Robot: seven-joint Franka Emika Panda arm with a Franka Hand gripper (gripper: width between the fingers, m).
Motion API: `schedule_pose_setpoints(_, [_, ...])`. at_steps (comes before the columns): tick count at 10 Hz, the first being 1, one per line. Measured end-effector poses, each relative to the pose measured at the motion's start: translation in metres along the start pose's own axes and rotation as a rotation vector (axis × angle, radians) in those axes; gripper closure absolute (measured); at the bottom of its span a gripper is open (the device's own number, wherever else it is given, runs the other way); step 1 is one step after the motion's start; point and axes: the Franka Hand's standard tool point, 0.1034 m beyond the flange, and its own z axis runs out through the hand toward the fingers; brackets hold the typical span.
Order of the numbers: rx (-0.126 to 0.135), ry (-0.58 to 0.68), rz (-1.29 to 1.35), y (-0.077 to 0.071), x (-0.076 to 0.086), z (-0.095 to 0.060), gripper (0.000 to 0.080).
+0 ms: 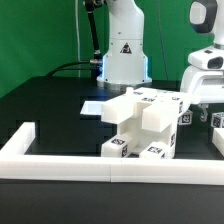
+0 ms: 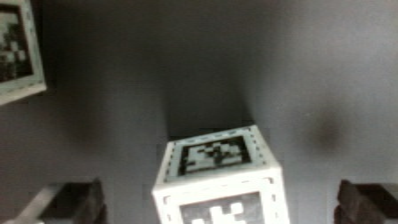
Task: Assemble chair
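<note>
The white block is ready for my gripper to close on. My fingers are beside the tagged sides of the white block in the wrist view, so they would hold it if they closed now.
The chair's chunky white tagged blocks stand clustered in the middle of the black table, partly joined. My gripper hangs over the table at the exterior view's right, beside that cluster. In the wrist view, a single white block with a tag on its upper face and another on its side stands between my dark fingers. The gripper is open wide, with a gap on each side of the block and no contact. Another tagged piece shows at the frame's edge.
A low white border rail runs along the front and turns back at the exterior view's left. The marker board lies flat behind the cluster. The arm's white base stands at the back, in front of a green backdrop.
</note>
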Motion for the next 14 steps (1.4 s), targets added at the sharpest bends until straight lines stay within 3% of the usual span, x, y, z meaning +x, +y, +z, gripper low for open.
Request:
schedule_pose_setpoints(3, [0.0,-0.001,0.001,0.0,0.0,0.001,0.015])
schedule_pose_setpoints(4, [-0.001,-0.002,0.001,0.001,-0.001,0.001,0.0254])
schedule_pose_setpoints(5, [-0.001,-0.002,0.001,0.001,-0.001,0.001,0.0254])
schedule_pose_setpoints(6, [-0.001,-0.002,0.001,0.001,-0.001,0.001,0.0456])
schedule_pose_setpoints(7, [-0.001,-0.002,0.001,0.001,0.0,0.001,0.0513])
schedule_pose_setpoints(11, [0.001,-0.001,0.011,0.004,-0.002,-0.003,0.0513])
schedule_pose_setpoints(14, [0.024,-0.024,0.02,0.008,-0.008,-0.038,0.0512])
